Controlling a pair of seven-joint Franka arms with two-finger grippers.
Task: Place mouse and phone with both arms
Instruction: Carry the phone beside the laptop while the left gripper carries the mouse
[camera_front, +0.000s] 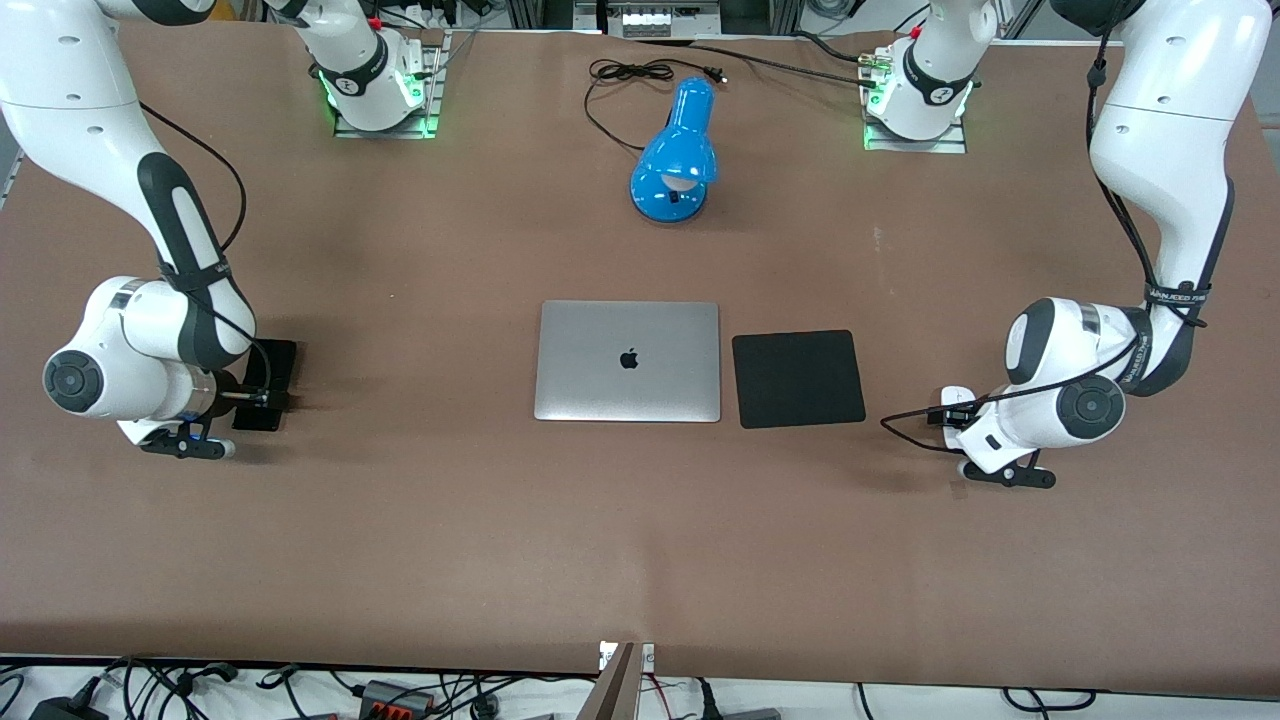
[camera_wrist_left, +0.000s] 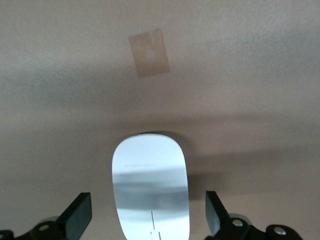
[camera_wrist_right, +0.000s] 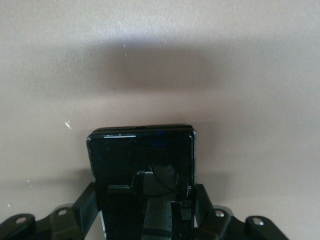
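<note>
I should next grab the white mouse's long sides with my left gripper to place it on the black mouse pad.
The white oval mouse lies on the brown table between the fingers of my left gripper, which is open with a gap on each side. In the front view the mouse peeks out beside the left gripper, at the left arm's end of the table. My right gripper is shut on the long sides of the black phone. In the front view the phone is low at the table under the right gripper, at the right arm's end.
A closed silver laptop lies mid-table with a square black mouse pad beside it toward the left arm. A blue desk lamp and its black cable lie farther from the camera. A tape patch marks the table near the mouse.
</note>
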